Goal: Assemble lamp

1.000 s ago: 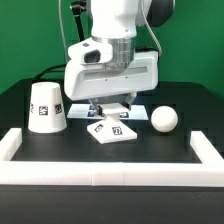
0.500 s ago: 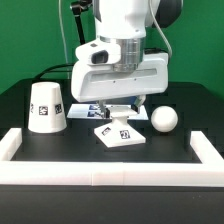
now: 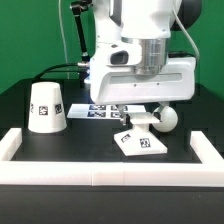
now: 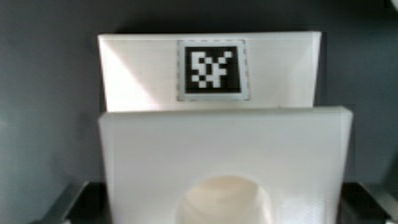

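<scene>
The lamp base must move about 11 cm across, to the white bar's corner [image 3: 207, 160] nearer the round bulb, before my gripper releases it.
The flat square lamp base [image 3: 141, 143] lies low over the black table near the front rail, and its tag faces up. My gripper [image 3: 144, 122] is shut on its raised top. In the wrist view the base [image 4: 214, 120] fills the space between the dark fingers [image 4: 64, 200], with its tag and round socket showing. The ball-shaped bulb [image 3: 169, 118] sits just behind the base on the exterior view's right, partly hidden by the hand. The cup-like shade [image 3: 46, 107] stands mouth down at the exterior view's left, far from the gripper.
The marker board [image 3: 100, 110] lies flat on the table behind the gripper. A long white border rail [image 3: 110, 168] runs along the front and turns up both sides. A green wall and cables stand behind the arm.
My gripper has moved toward the exterior view's right and a little toward the front rail, carrying the base with it. The base now sits beside the bulb. The shade and bulb have not moved.
</scene>
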`<state>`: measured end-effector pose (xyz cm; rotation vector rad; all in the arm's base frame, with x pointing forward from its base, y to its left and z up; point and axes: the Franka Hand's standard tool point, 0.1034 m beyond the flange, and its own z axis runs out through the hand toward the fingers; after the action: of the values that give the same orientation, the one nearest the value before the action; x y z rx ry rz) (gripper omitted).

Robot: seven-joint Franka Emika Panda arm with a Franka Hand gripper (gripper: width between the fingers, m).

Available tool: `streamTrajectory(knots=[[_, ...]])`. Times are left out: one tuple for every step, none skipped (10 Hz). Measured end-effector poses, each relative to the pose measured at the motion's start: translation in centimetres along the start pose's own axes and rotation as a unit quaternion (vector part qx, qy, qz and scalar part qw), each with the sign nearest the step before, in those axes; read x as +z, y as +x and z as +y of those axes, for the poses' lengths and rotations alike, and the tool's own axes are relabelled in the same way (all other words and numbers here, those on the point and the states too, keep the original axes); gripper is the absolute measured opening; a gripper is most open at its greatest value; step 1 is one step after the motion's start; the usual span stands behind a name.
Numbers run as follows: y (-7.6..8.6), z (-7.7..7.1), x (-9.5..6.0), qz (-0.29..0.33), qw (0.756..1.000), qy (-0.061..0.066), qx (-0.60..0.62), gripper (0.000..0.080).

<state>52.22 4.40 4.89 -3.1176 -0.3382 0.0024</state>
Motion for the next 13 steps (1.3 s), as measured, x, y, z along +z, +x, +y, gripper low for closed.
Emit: streamTrajectory(knots=[[0.9, -0.5, 0.0, 0.005, 1.0, 0.0, 0.015, 0.0535], [2.0, -0.8, 0.0, 0.009, 0.999, 0.002, 0.031, 0.0535], [3.3, -1.2, 0.0, 0.015, 0.999, 0.005, 0.047, 0.0537], [4.4, -1.6, 0.0, 0.019, 0.998, 0.006, 0.056, 0.0537], [5.4, -1.9, 0.0, 0.025, 0.998, 0.008, 0.061, 0.0537], [6.3, -2.1, 0.0, 0.03, 0.998, 0.009, 0.063, 0.0537], [7.1, -2.2, 0.0, 0.035, 0.997, 0.01, 0.069, 0.0537], [7.8, -2.4, 0.0, 0.039, 0.996, 0.013, 0.078, 0.0537], [8.6, -2.7, 0.0, 0.042, 0.996, 0.014, 0.083, 0.0537], [9.3, -3.0, 0.0, 0.043, 0.995, 0.015, 0.086, 0.0537], [10.0, -3.2, 0.0, 0.046, 0.995, 0.015, 0.086, 0.0537], [10.1, -3.3, -0.1, 0.043, 0.995, 0.016, 0.088, 0.0537], [10.1, -3.3, -0.1, 0.042, 0.995, 0.016, 0.088, 0.0537]])
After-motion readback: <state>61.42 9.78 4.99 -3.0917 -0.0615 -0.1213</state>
